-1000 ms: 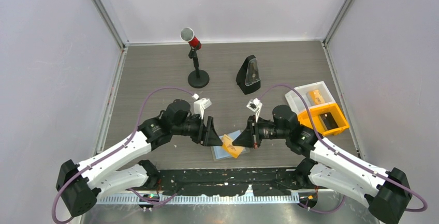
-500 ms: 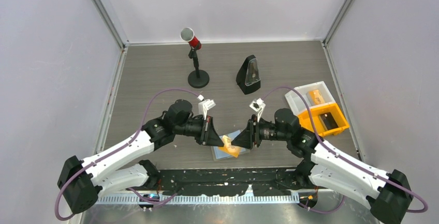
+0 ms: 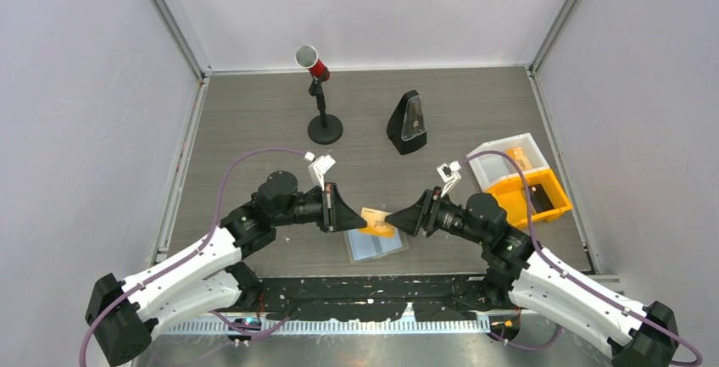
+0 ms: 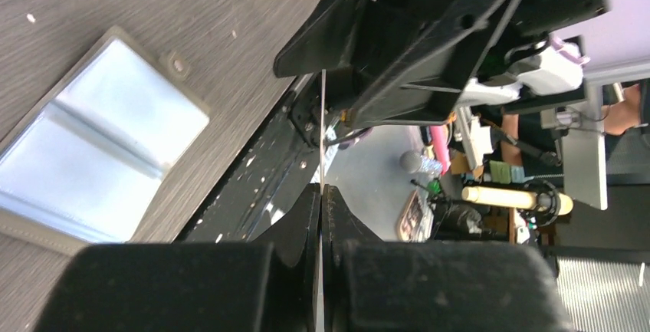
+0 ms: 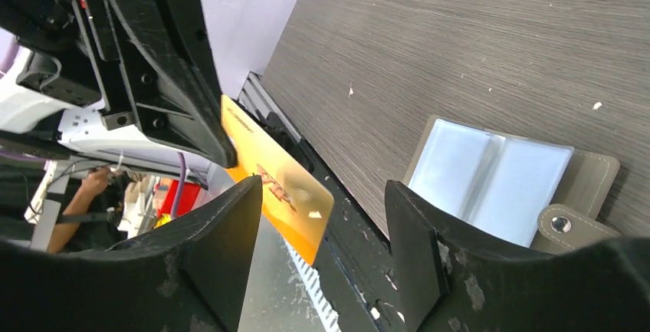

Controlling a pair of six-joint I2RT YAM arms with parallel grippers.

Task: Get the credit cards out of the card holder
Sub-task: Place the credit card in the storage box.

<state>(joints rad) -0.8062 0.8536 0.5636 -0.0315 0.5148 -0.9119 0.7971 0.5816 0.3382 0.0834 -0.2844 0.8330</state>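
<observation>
The credit card has its loose end in the gap, with the open fingers on either side of it, so my right gripper should close on it now.
An orange-tan credit card hangs in the air above the card holder. My left gripper is shut on the card's left end. In the left wrist view the card shows edge-on as a thin line between the shut fingers. My right gripper stands open at the card's right end, with the card reaching in between its fingers. The right wrist view shows the card between the fingers of my open right gripper. The card holder lies open and flat on the table, with two light-blue panels.
A microphone stand and a black metronome stand at the back. At the right sit an orange bin with a dark flat thing inside and a clear bin. The table's near edge runs just below the card holder.
The orange-tan card passed from my right gripper to my left. The left shut on it, the right opened and began to draw back to the right. The card holder stayed on the table.
</observation>
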